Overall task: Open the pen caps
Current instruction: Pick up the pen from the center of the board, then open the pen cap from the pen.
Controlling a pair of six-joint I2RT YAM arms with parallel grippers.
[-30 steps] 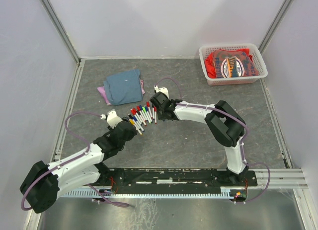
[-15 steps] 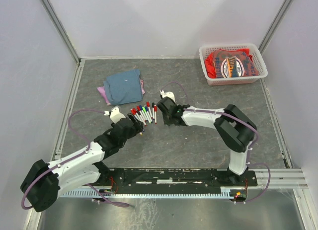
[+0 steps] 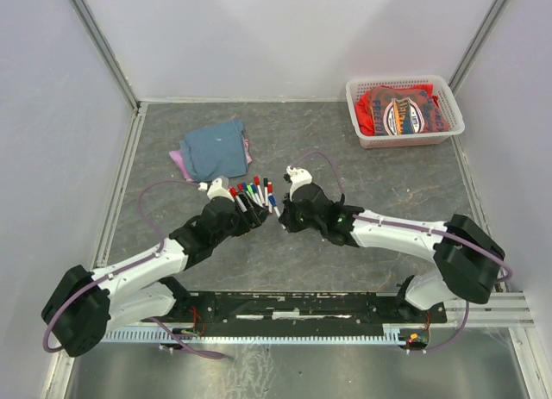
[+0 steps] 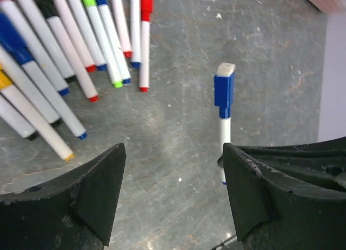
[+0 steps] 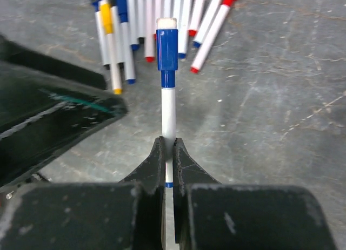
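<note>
I should next grab the pen by its blue cap (image 3: 272, 200) (image 4: 223, 90) with my left gripper to pull the cap open. The pen's white body is left to my right gripper.
My right gripper (image 5: 168, 144) is shut on the white barrel of a pen and holds it above the table, its blue cap (image 5: 167, 50) pointing away from the fingers. The same blue cap (image 4: 223, 90) shows in the left wrist view, just ahead of the right finger. My left gripper (image 4: 173, 153) is open and empty, with the held pen beside its right finger, not between the jaws. In the top view the two grippers, left (image 3: 252, 213) and right (image 3: 280, 216), almost meet. Several capped pens (image 3: 250, 192) lie in a row just beyond them.
A folded blue cloth (image 3: 212, 149) lies on a pink one behind the pens. A white basket (image 3: 405, 140) with red fabric (image 3: 401, 110) stands at the back right. The row of pens (image 4: 81, 61) lies close under the left gripper.
My right gripper has drawn back from the row toward the near side with the blue-capped pen in it. My left arm has moved forward and right, up beside that pen.
</note>
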